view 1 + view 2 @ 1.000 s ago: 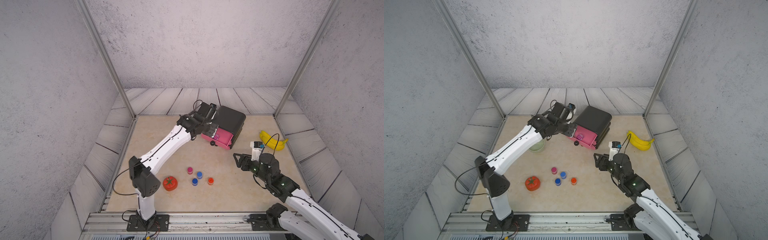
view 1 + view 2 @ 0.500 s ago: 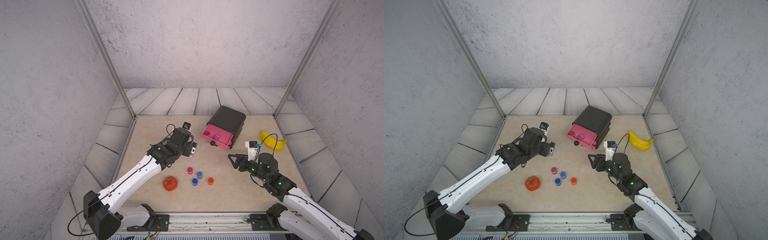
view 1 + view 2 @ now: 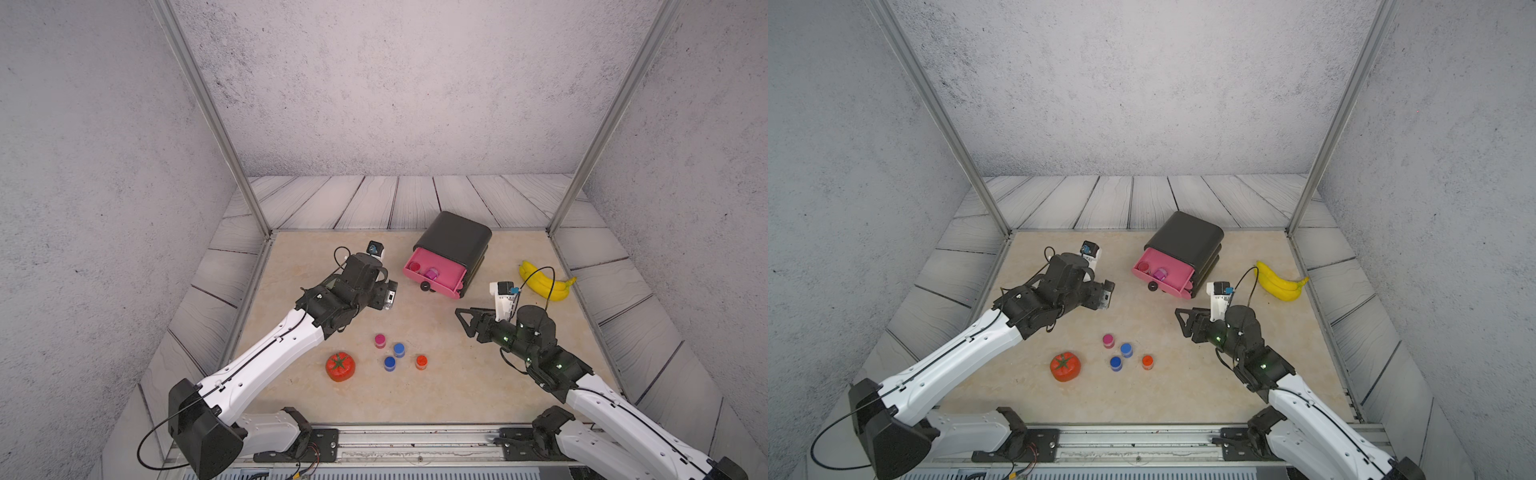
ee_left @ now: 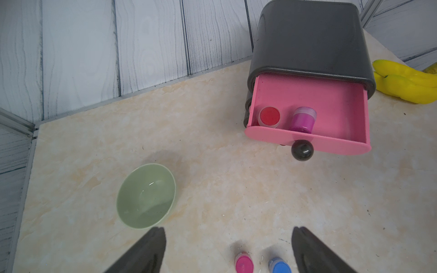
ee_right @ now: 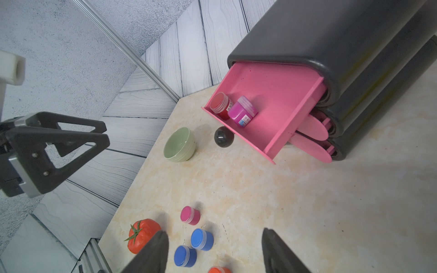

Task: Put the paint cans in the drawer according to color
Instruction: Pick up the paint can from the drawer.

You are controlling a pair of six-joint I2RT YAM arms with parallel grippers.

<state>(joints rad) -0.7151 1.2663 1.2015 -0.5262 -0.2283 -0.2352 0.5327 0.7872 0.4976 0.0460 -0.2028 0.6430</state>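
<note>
I will next use my left gripper to grab the lying magenta can across its round sides at the lid end, so its base stays free to set it upright.
The drawer (image 3: 453,239) is a black cabinet at the back right, its top pink tray (image 3: 446,278) pulled out. Inside the tray a red paint can (image 4: 269,116) stands beside a magenta one (image 4: 303,120) lying on its side. On the table stand a pink can (image 3: 380,340), two blue cans (image 3: 399,349) (image 3: 390,363) and an orange-red can (image 3: 421,362). My left gripper (image 3: 388,295) (image 4: 228,236) hangs open and empty behind the pink can. My right gripper (image 3: 463,320) (image 5: 214,231) is open and empty, to the right of the cans.
A red tomato (image 3: 340,366) sits just left of the cans. A yellow banana (image 3: 542,282) lies at the right, by the table's edge. A pale green bowl (image 4: 146,196) stands under my left arm, hidden in both top views. The two lower drawers (image 5: 312,139) are pushed in.
My left arm has drawn back from over the open drawer toward the front left, opening wider, and the magenta can stays in the tray. My right gripper has shifted slightly left.
</note>
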